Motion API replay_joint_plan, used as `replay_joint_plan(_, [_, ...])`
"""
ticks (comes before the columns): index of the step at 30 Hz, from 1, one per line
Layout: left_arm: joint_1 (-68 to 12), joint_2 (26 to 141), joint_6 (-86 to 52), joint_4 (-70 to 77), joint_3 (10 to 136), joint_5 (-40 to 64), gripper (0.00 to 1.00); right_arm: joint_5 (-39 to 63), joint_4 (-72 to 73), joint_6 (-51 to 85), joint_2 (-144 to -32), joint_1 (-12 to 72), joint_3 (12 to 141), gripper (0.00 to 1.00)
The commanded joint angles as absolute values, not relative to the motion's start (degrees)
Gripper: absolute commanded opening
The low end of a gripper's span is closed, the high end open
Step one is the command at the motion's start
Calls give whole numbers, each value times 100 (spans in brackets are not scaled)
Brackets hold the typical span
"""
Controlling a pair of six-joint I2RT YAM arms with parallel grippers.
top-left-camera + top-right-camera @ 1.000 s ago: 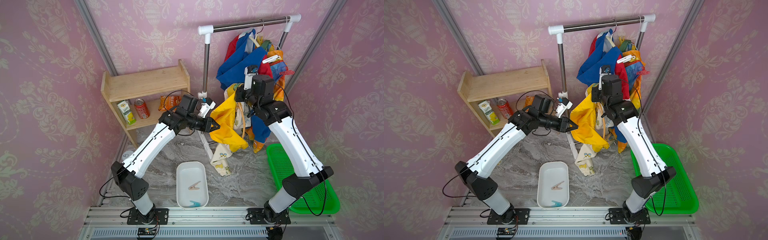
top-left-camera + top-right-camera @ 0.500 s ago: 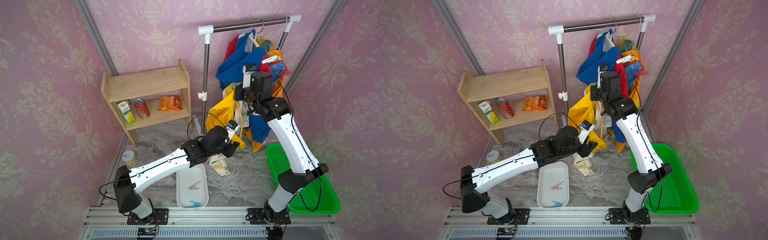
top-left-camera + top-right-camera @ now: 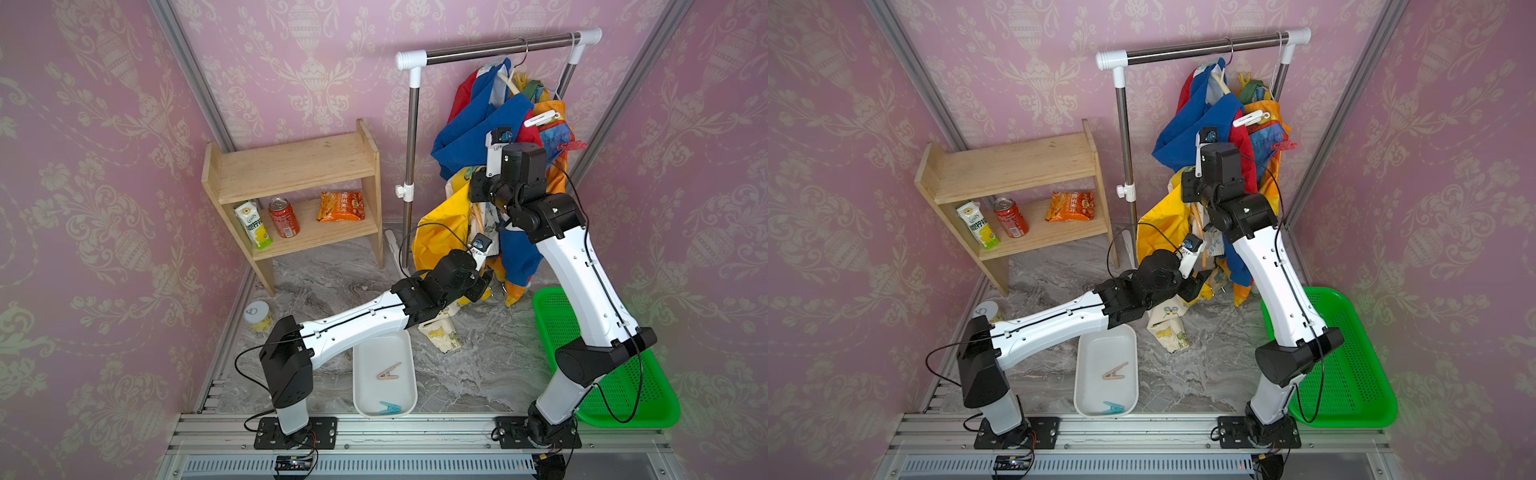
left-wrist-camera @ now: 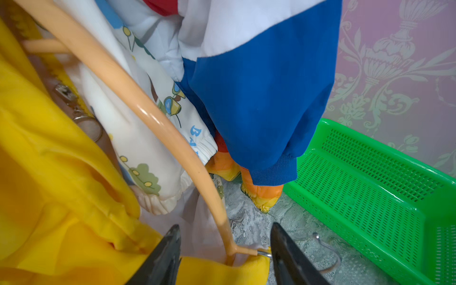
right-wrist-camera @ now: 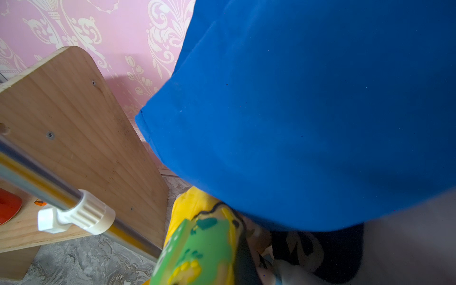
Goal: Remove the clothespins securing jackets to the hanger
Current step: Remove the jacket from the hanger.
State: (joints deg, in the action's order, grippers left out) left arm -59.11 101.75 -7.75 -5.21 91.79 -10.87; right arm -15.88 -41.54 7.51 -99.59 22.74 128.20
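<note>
My left gripper will go to the peach hanger (image 4: 138,108) and pick it up by its neck. The hanger's arms will stay free to slip from the yellow jacket.
The yellow jacket (image 3: 440,232) hangs from my right gripper (image 3: 474,193), which is shut on its printed fabric (image 5: 204,244) below the blue, red and white jacket (image 3: 469,133). Low by the floor, my left gripper (image 4: 225,225) stands open, its jaws on either side of the neck of a peach hanger (image 4: 138,108) and the yellow hem; it holds nothing. A white clothespin (image 3: 539,119) and a red one (image 3: 571,146) are clipped on the rainbow jacket (image 3: 557,137). A beige-pink clothespin (image 3: 388,371) and a teal one (image 3: 390,408) lie in the white tray (image 3: 365,353).
A green basket (image 3: 648,399) sits on the floor at the right, close to the hanging sleeves. The wooden shelf (image 3: 291,166) holds a carton, a can and a snack bag. The rail's post (image 3: 411,158) stands between shelf and jackets. A lidded jar (image 3: 257,316) stands by the left wall.
My left arm swung down from beside the rail post to the yellow jacket's lower edge, and its jaws opened wider. The right arm stayed in place.
</note>
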Motion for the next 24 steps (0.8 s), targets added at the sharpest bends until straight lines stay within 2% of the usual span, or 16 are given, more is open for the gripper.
replay_joint_plan(1, [-5875,10349,-725,-388,9516,-957,56,-1569,-3869,835,-9753,2287,13025,0])
replay_joint_plan(11, [-5715,10644,-1029,-292,9648,-686,36,-1676,-3859,826,-9660,2276,12933,0])
replay_joint_plan(17, [-5601,10654,-1215,-215,9621,-308,13,-1698,-3843,826,-9600,2281,12903,0])
replay_joint_plan(19, [-5599,10613,-1216,-258,9634,-188,0,-1717,-3857,812,-9590,2273,12902,0])
replay_joint_plan(24, [-5559,10248,-1234,-585,9584,336,0,-1664,-3901,705,-9667,2204,13109,0])
